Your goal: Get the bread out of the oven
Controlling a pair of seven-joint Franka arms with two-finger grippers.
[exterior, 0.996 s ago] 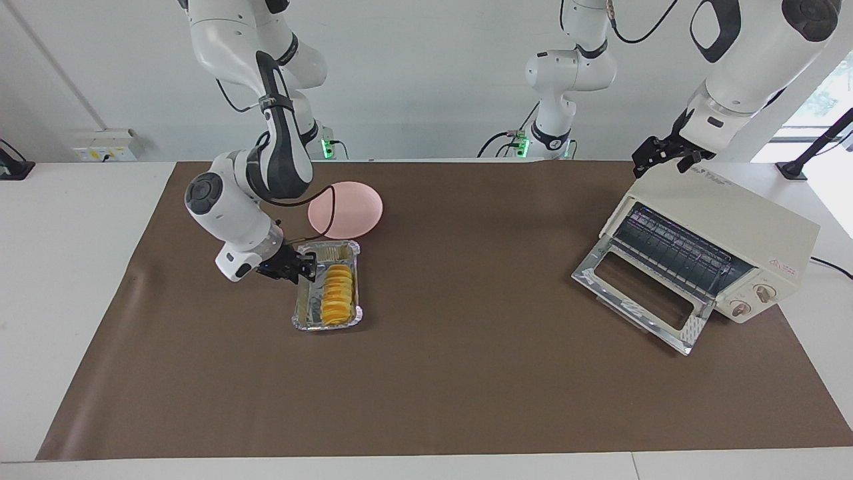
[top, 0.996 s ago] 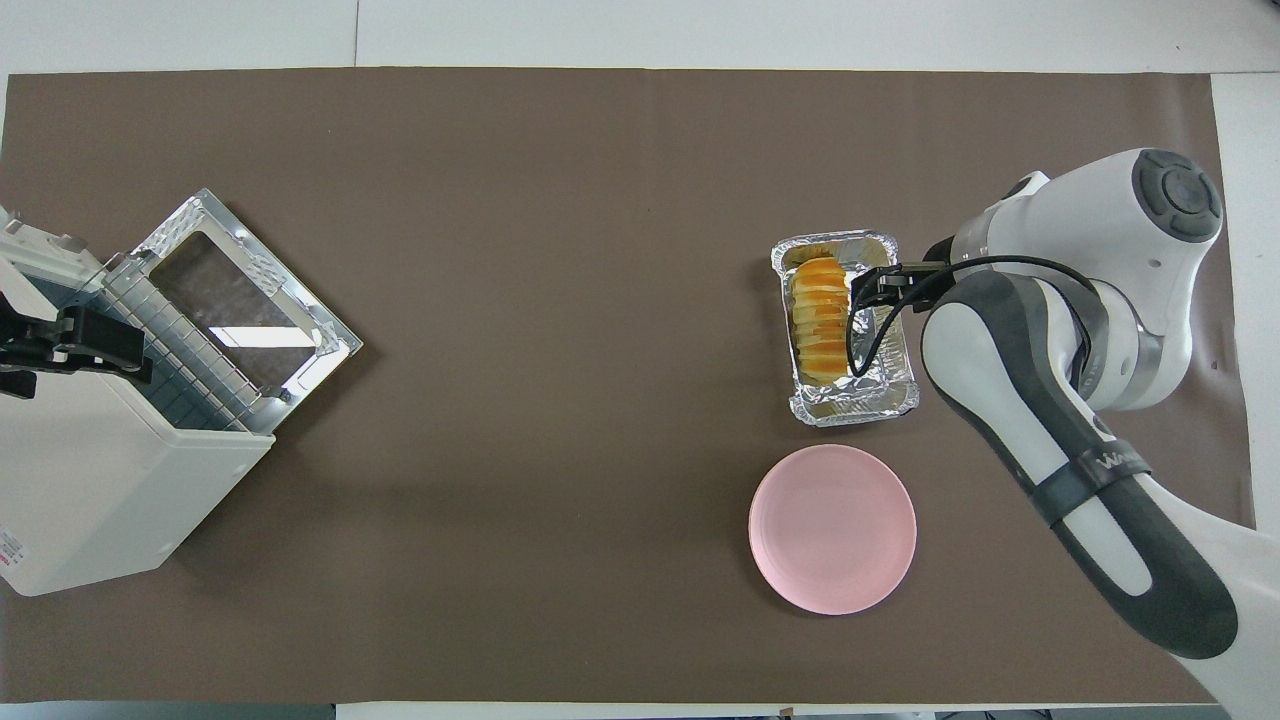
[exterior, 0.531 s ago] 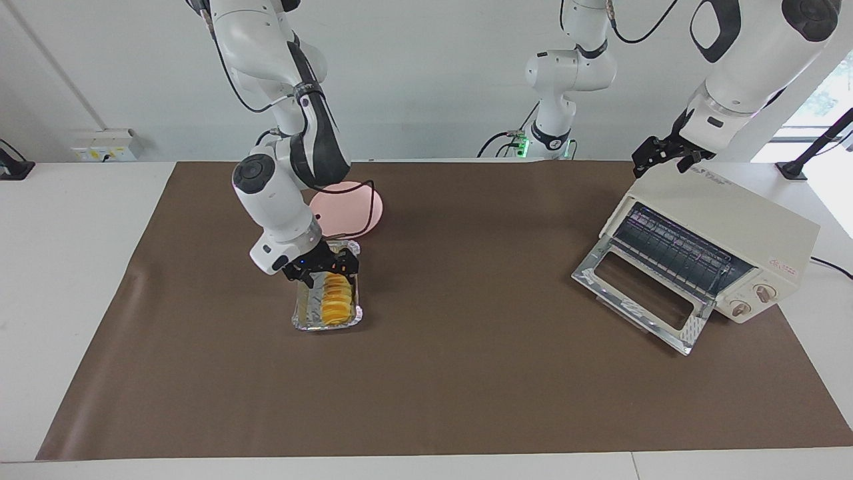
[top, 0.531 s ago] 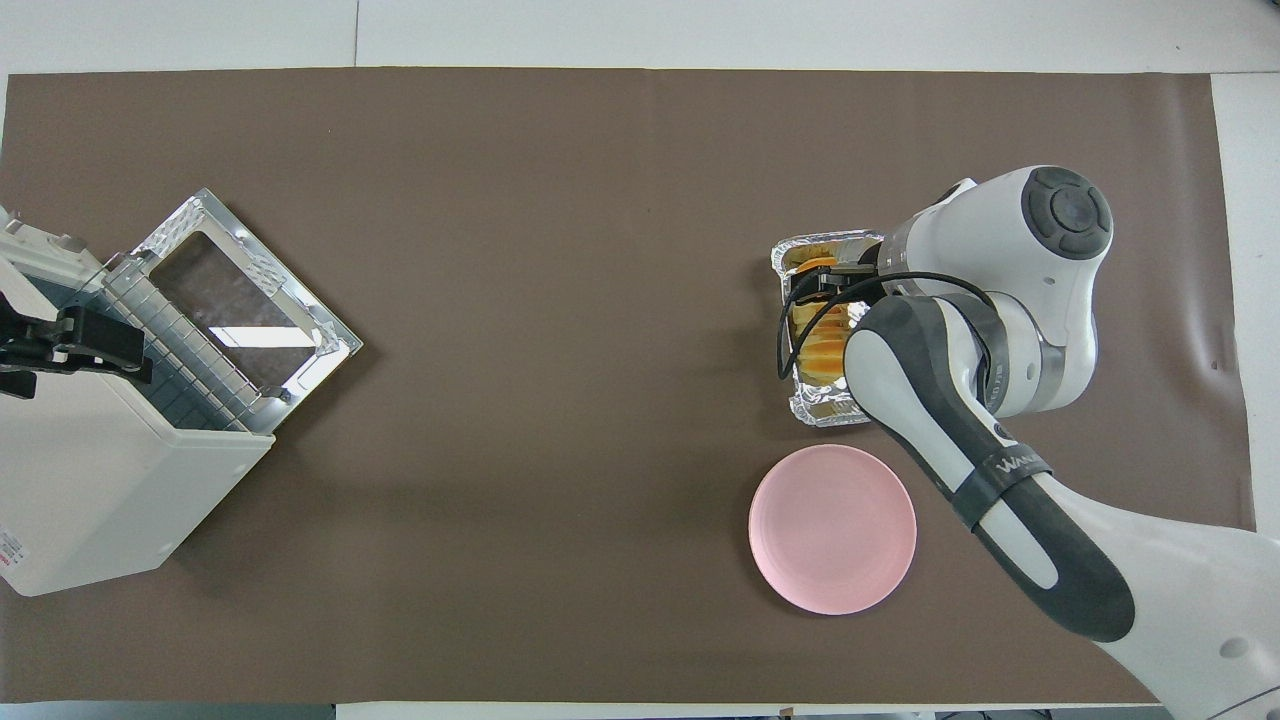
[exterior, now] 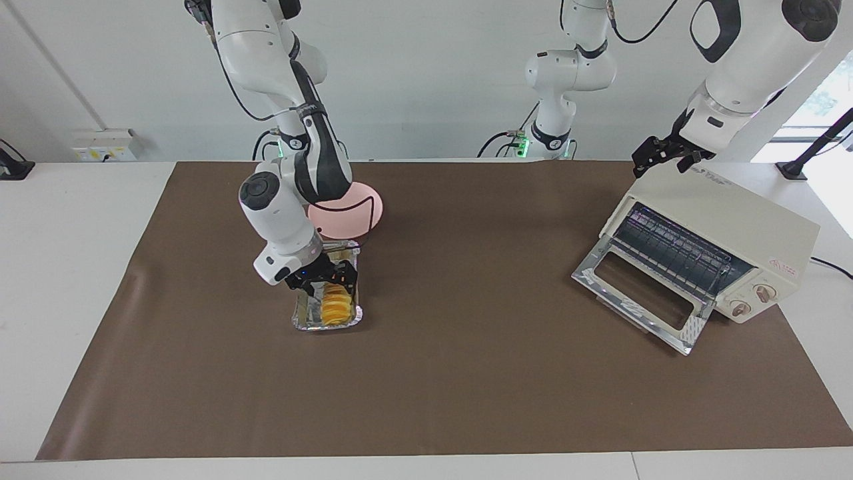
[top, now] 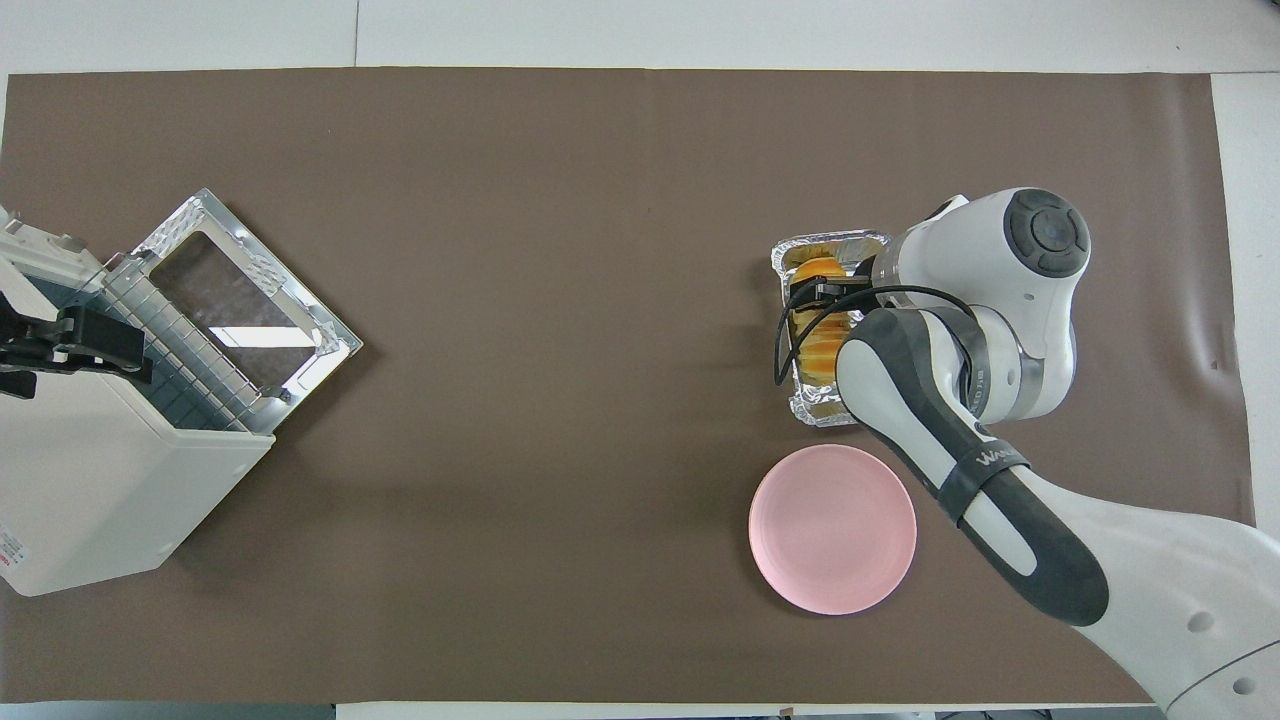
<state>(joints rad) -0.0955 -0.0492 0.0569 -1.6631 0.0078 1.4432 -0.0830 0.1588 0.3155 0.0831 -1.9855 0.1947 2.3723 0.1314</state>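
Next, the right gripper grips the bread by its long sides to move the bread out of the foil tray onto the pink plate.
The golden ridged bread lies in a crinkled silver foil tray on the brown mat toward the right arm's end; the overhead view shows the bread in the tray too. My right gripper is low over the bread's end farther from the robots, open, one finger at each side of the loaf; it also shows in the overhead view. The cream-white oven stands toward the left arm's end with its glass door folded down. My left gripper rests open at the oven's top edge.
A pink plate lies bare beside the foil tray, nearer to the robots; the right arm hides part of it. The oven's wire rack shows nothing on it. A third arm stands at the back wall.
My right gripper shifted from beside the bread to over it and came down around it. The left arm, oven, tray and plate have not moved.
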